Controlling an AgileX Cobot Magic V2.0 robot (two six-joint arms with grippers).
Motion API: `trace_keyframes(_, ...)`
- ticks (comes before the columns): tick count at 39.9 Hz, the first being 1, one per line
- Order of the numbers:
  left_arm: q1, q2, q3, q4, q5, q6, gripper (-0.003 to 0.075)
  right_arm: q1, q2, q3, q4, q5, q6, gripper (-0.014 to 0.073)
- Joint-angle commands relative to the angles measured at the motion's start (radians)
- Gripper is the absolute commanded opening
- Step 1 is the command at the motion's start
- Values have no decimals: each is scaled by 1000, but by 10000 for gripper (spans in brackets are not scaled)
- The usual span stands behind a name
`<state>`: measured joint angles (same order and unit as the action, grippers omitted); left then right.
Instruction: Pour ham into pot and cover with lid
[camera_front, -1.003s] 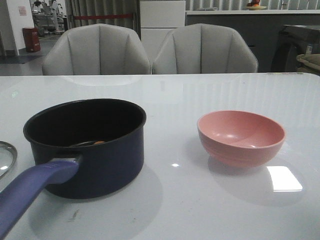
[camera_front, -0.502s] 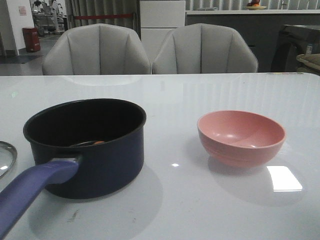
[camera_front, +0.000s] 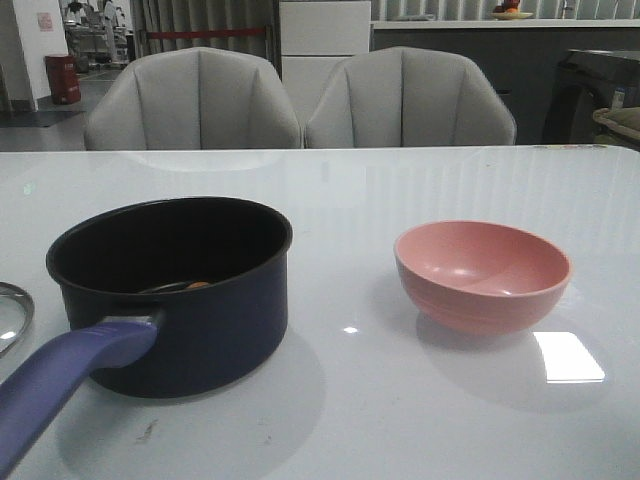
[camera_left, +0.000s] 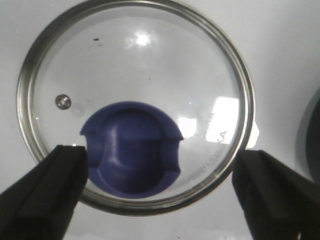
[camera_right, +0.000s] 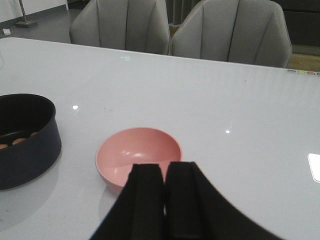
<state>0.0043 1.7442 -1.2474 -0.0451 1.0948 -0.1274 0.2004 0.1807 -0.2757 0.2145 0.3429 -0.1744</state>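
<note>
My left gripper lowers first, as its fingers are above the blue-purple knob (camera_left: 131, 150) of the glass lid in the left wrist view; closing now would miss.
The dark navy pot (camera_front: 180, 300) stands at the table's left, its blue-purple handle (camera_front: 70, 385) pointing toward me. Orange ham slices (camera_front: 198, 285) lie on its black bottom; they also show in the right wrist view (camera_right: 17, 141). The glass lid (camera_left: 135, 105) with its blue-purple knob (camera_left: 131, 150) lies flat on the table left of the pot; only its rim (camera_front: 12, 315) shows in the front view. My left gripper (camera_left: 160, 175) is open above the lid, its fingers either side of the knob and apart from it. My right gripper (camera_right: 165, 172) is shut and empty, held near the pink bowl.
The pink bowl (camera_front: 483, 275) stands empty on the white table's right; it also shows in the right wrist view (camera_right: 138, 155). Two grey chairs (camera_front: 300, 100) stand behind the table's far edge. The pot's edge (camera_left: 312, 135) lies close beside the lid.
</note>
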Motion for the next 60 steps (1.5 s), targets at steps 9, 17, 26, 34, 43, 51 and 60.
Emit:
trace_keyframes(9, 25, -37, -31, -24, -1, -8, 618, 0, 9, -25, 6, -75, -9, 150)
trace_keyframes(17, 25, -4, -31, -27, 19, -8, 618, 0, 9, -25, 6, -75, -9, 150)
trace_keyframes(26, 25, 42, -32, -27, 1, -8, 617, 0, 9, -25, 6, -75, -9, 150)
trace_keyframes(34, 25, 78, -32, -27, -14, -8, 617, 0, 9, -25, 6, -75, -9, 150)
trace_keyframes(43, 25, 98, -32, -27, -17, 4, 507, 0, 9, -25, 6, -75, -9, 150)
trace_keyframes(51, 25, 110, -32, -27, -7, 4, 393, 0, 9, -25, 6, -75, -9, 150)
trace_keyframes(60, 25, 110, -32, -27, 11, 6, 251, 0, 9, -25, 6, -75, -9, 150)
